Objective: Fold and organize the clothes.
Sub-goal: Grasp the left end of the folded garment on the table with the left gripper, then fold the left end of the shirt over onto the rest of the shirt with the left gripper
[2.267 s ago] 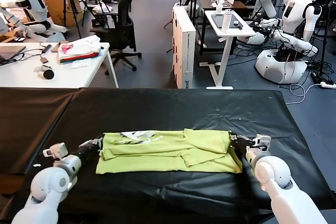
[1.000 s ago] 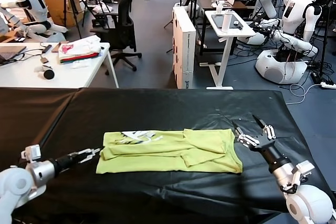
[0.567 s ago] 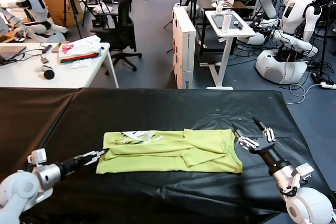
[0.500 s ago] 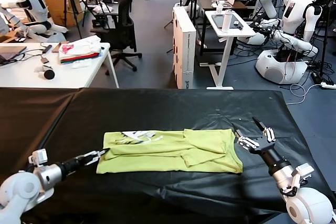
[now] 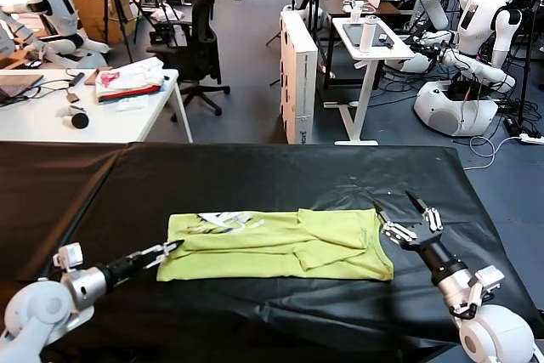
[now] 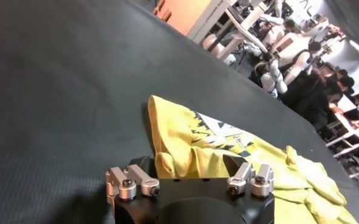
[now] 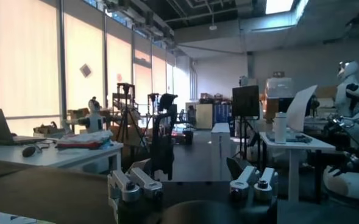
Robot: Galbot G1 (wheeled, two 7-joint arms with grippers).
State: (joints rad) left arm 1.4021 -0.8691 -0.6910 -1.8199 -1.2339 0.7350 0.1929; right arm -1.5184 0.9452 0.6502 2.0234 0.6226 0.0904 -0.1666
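My left gripper should next take hold of the yellow-green T-shirt by its bunched end beside the print, and then it can fold the T-shirt's long strip [image 5: 280, 248] up.
The clothes are one lime yellow-green T-shirt [image 5: 276, 244], folded into a long band on the black table cover [image 5: 255, 176], with its white-and-dark print [image 5: 223, 221] at the left end. My left gripper [image 5: 170, 251] lies low on the table at the middle of the shirt's left end, open. In the left wrist view the shirt [image 6: 228, 146] shows just past the spread jaws of the left gripper [image 6: 188, 167]. My right gripper [image 5: 397, 207] hovers open just off the shirt's right end, tilted upward. The right wrist view shows the right gripper [image 7: 188, 167] with nothing between its fingers, only the room beyond.
Beyond the table stand a white desk with a pile of white, pink and red cloth [image 5: 127, 78], an office chair [image 5: 197, 31], a white cabinet [image 5: 297, 74], a small standing desk [image 5: 370, 40] and other robots [image 5: 476, 40].
Both grippers have let go of the shirt's ends and drawn back. Over the last second the left gripper has slid right, back to the shirt's left end. The right gripper has barely shifted.
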